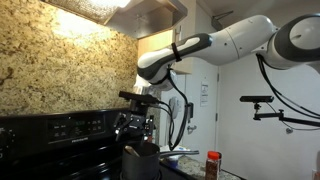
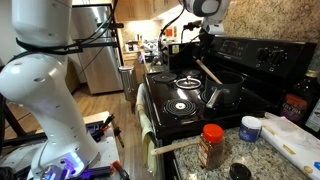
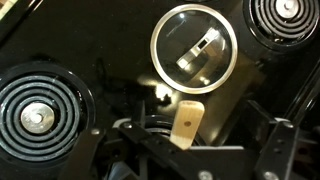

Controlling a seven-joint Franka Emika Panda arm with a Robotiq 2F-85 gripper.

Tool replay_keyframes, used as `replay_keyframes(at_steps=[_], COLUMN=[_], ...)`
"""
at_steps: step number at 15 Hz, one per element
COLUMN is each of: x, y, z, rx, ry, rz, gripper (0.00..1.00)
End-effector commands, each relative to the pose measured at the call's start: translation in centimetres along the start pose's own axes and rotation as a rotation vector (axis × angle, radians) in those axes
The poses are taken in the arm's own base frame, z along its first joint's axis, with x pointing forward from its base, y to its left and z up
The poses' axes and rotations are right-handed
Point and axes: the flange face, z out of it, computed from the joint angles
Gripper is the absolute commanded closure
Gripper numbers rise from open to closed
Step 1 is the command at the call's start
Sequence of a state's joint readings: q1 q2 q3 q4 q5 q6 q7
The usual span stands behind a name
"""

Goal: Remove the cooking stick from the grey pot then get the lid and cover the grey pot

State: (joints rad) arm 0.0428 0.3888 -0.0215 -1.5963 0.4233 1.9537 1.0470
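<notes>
I need to grab the cooking stick by its exposed tip with my gripper next. Then I can take the stick's other end out of the grey pot (image 2: 228,95).
The grey pot (image 2: 228,95) stands on the black stove; it also shows in an exterior view (image 1: 140,162). The pale cooking stick (image 2: 208,74) leans out of it. In the wrist view its tip (image 3: 186,122) rises between my fingers. My gripper (image 3: 195,152) hovers just above the pot, seen in both exterior views (image 1: 137,128) (image 2: 193,42). Its fingers look open, apart on either side of the stick tip. The round lid (image 3: 195,45) with its knob lies flat on the stovetop beyond the pot; it also shows in an exterior view (image 2: 187,81).
Coil burners (image 3: 38,115) (image 3: 290,10) flank the lid. A red-capped bottle (image 2: 211,146) and a small blue jar (image 2: 250,128) stand on the granite counter beside the stove. The stove's back panel (image 1: 70,128) and a range hood (image 1: 140,12) are close by.
</notes>
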Motion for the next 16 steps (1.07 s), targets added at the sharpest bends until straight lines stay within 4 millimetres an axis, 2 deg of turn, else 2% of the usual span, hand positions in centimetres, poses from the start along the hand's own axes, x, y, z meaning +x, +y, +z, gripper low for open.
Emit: replay_keyframes(at_steps=[1,6,11,12,13,16], x=[0.4,2.1,2.8,2.9,2.9,3.1], y=[-0.3,-0.5,-1.5,-1.8,-2.0,-2.5], z=[-0.2,1.1,2.3,2.4,2.5,2.5], rx=[-0.007,-0.025,-0.027,-0.017,-0.024,-0.017], ry=[0.025,0.007,0.002,0.002,0.004,0.011], rz=[0.015,0.038,0.032,0.036,0.036,0.037], gripper=[0.00,0.00,0.00,0.25,0.27,0.47])
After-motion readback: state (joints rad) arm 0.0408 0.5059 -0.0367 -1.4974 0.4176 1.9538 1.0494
